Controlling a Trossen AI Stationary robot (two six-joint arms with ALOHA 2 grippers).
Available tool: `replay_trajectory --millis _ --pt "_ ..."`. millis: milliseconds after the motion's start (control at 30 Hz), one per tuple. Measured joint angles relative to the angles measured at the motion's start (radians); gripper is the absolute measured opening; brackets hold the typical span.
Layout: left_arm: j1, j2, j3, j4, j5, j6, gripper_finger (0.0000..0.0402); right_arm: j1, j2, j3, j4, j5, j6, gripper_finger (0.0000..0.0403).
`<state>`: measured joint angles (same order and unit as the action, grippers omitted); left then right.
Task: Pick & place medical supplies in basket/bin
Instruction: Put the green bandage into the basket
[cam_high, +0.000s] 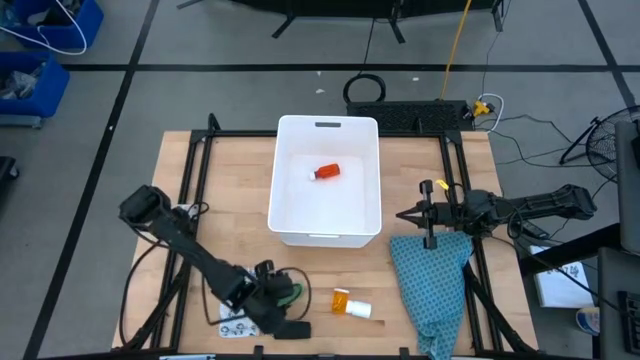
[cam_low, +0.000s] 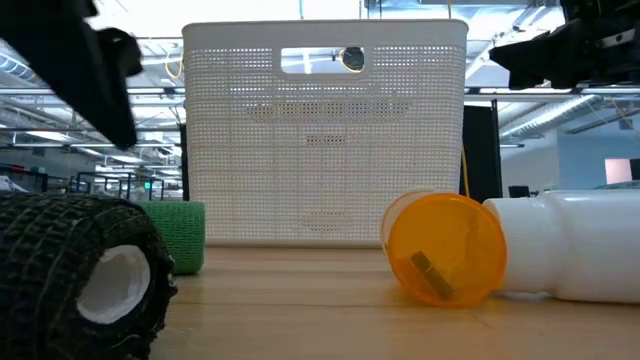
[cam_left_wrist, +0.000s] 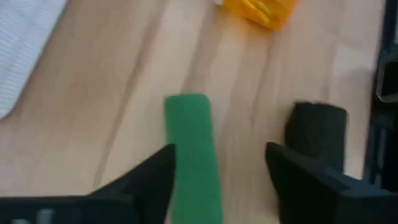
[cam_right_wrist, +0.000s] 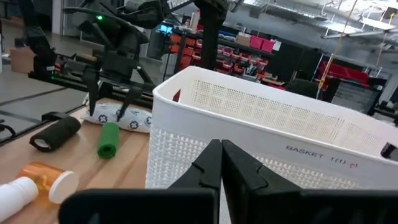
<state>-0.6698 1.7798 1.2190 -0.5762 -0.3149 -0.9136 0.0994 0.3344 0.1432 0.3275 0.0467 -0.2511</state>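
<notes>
I should next grab the green oblong with my left gripper by its narrow body (cam_high: 291, 293), to put it in the white basket (cam_high: 290, 215).
My left gripper (cam_left_wrist: 221, 155) is open near the table's near edge, pointing down over the green oblong (cam_left_wrist: 193, 155). The oblong lies flat between the fingers, close to one of them; I see no touch. Beside it lie the black oblong (cam_left_wrist: 317, 130) and the orange vial (cam_high: 352, 303) with its white cap. The white dotted packet (cam_high: 235, 318) lies under the left arm. The red-and-white bottle (cam_high: 327, 172) lies inside the white basket (cam_high: 290, 215). My right gripper (cam_right_wrist: 221, 149) is shut and hovers right of the basket.
A teal patterned cloth (cam_high: 435, 275) lies at the table's near right, below the right gripper. The basket stands in the middle of the table toward the far edge. Black frame rails (cam_high: 195, 175) run along both sides. Bare wood shows between basket and vial.
</notes>
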Motion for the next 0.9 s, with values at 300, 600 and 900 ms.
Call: replay_trajectory --millis 300,600,900 --pt "0.072 0.001 0.000 -0.010 0.051 0.030 0.0366 0.000 0.000 0.000 -0.002 0.000 -0.019 0.0000" --pt "0.070 0.101 0.000 -0.025 0.112 0.022 0.0370 0.000 0.001 0.001 -0.010 0.000 -0.006 0.0000" --pt "0.074 0.184 0.005 -0.035 0.134 0.081 0.0367 0.000 0.001 0.001 -0.016 0.000 0.012 0.0000"
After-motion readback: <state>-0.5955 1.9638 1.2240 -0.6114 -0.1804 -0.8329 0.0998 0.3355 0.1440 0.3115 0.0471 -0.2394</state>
